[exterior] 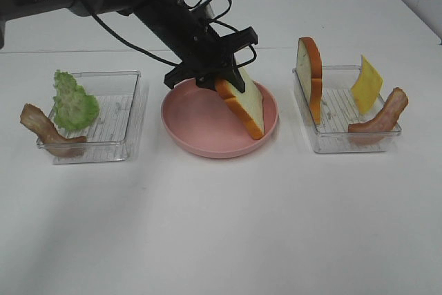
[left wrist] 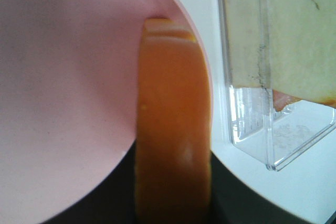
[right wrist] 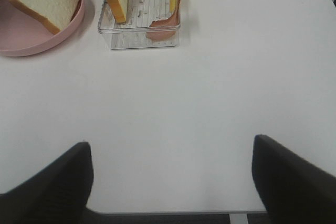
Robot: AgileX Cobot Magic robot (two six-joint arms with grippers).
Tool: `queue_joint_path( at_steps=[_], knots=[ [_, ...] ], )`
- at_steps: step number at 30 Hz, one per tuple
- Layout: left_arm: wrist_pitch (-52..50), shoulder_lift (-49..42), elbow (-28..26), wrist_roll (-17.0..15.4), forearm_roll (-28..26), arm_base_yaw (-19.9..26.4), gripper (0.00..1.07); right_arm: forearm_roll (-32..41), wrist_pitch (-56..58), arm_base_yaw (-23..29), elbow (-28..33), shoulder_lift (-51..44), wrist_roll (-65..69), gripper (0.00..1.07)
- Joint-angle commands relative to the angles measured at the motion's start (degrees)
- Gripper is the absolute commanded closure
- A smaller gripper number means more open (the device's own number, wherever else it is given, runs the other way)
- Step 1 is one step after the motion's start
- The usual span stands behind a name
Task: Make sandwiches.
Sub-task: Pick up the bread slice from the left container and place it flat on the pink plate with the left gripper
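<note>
The bread slice's lower corner stands on the round pink plate [exterior: 193, 126] [left wrist: 68, 93], inside its rim. The slice would come to rest there, so my left gripper opens now.
My left gripper [exterior: 224, 77] is shut on a white bread slice with orange-brown crust [exterior: 247, 105]. It holds the slice tilted, with the lower corner resting on the round pink plate [exterior: 193, 126]. The left wrist view shows the crust edge [left wrist: 170, 129] close up over the plate [left wrist: 68, 93]. A second bread slice [exterior: 311, 77] stands on edge in the right clear tray [exterior: 345, 139] with a yellow cheese square [exterior: 366, 84] and a bacon strip [exterior: 380, 121]. My right gripper [right wrist: 170, 182] is open and empty over bare table, well short of that tray [right wrist: 139, 38].
A clear tray [exterior: 117, 112] at the left holds ruffled green lettuce [exterior: 74, 101] and a second bacon strip [exterior: 45, 129], both leaning over its left wall. The left arm and its cable stretch across the back of the table to the plate.
</note>
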Motion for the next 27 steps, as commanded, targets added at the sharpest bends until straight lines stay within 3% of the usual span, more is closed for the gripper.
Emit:
queue_joint_path(
  at_steps=[1, 4, 6, 9, 11, 14, 16, 20, 24, 25, 26, 27],
  knots=[
    [0.23, 0.69, 0.23, -1.15, -0.06, -0.34, 1.07, 0.23, -0.46, 0.11, 0.23, -1.66, -0.57, 0.27],
    [0.92, 1.26, 0.23, -1.78, 0.57, -0.34, 1.04, 0.23, -0.46, 0.11, 0.23, -1.66, -0.63, 0.27],
    [1.38, 1.09, 0.23, -1.72, 2.64, -0.34, 0.85, 0.23, -0.46, 0.11, 0.23, -1.66, -0.63, 0.27],
    [1.49, 0.97, 0.23, -1.72, 3.04, -0.34, 0.8, 0.23, -0.46, 0.11, 0.23, -1.66, -0.63, 0.27],
    [3.78, 0.86, -1.26, -1.72, 4.53, -0.23, 0.49, 0.23, -0.46, 0.11, 0.23, -1.66, -0.63, 0.27],
    [4.41, 0.86, -1.78, -1.72, 5.21, -0.23, 0.4, 0.23, -0.46, 0.11, 0.23, -1.66, -0.63, 0.27],
    [8.25, 0.86, -4.13, -1.72, 8.77, -0.23, 0.23, 0.23, -0.46, 0.11, 0.23, -1.66, -0.63, 0.27],
    [11.4, 0.63, -5.96, -1.72, 11.46, 0.0, 0.23, 0.23, -0.46, 0.11, 0.23, -1.66, -0.63, 0.27],
    [17.48, -1.15, -8.08, -2.58, 20.63, 0.0, 0.23, 0.23, -0.46, 0.11, 0.23, -1.66, -0.63, 0.27],
    [17.48, -1.15, -8.08, -2.58, 20.63, 0.0, 0.23, 0.23, -0.46, 0.11, 0.23, -1.66, -0.63, 0.27],
    [20.4, -2.06, -8.82, -3.5, 24.81, 0.0, 0.23, 0.23, -0.46, 0.11, 0.23, -1.66, -0.63, 0.27],
    [20.4, -2.06, -8.82, -3.5, 24.81, 0.0, 0.23, 0.23, -0.46, 0.11, 0.23, -1.66, -0.63, 0.27]
  ],
)
